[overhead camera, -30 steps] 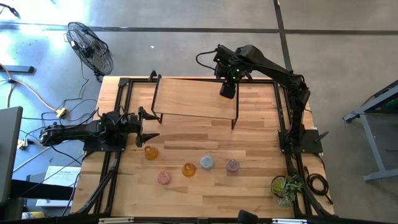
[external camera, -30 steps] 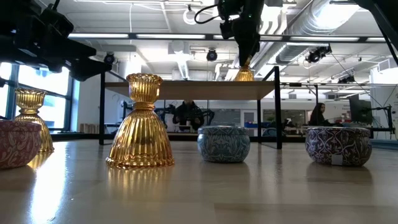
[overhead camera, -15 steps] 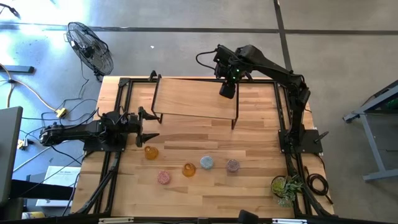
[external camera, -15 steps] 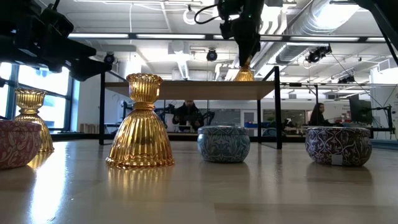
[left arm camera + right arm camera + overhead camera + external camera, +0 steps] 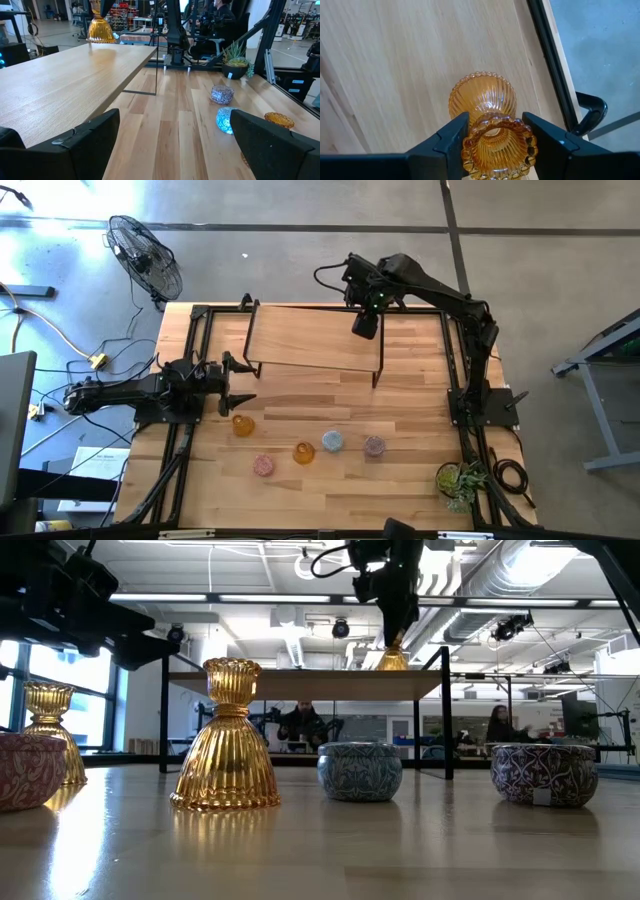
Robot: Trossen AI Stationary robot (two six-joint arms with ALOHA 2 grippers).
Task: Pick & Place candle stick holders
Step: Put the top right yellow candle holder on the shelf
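The amber holder's ribbed base is just above the wooden shelf and the holder would stand there, so it is time now to open my right gripper.
An amber flask-shaped holder (image 5: pixel 485 100) hangs just above the far right corner of the raised wooden shelf (image 5: pixel 300 340). My right gripper (image 5: pixel 495 125) is over it, shut on it. It also shows in the low view (image 5: pixel 392 658). On the table near the front stand two more amber holders (image 5: pixel 242 425) (image 5: pixel 304 452), a pink one (image 5: pixel 263 465), a light blue one (image 5: pixel 331 442) and a mauve one (image 5: pixel 374 446). My left gripper (image 5: pixel 240 385) is open and empty by the shelf's left end. My right gripper pinches the amber holder between its two fingers just below the beaded rim (image 5: pixel 470 142), at the top of the narrow neck. The fingers come from above, pointing down. The holder is upright with its base just above the shelf.
The shelf stands on thin black legs (image 5: pixel 447 710) over the far half of the table. A small potted plant (image 5: pixel 460 480) sits at the near right corner. Black frame rails (image 5: pixel 455 370) run along both sides. A fan (image 5: pixel 145 255) stands off the table's far left.
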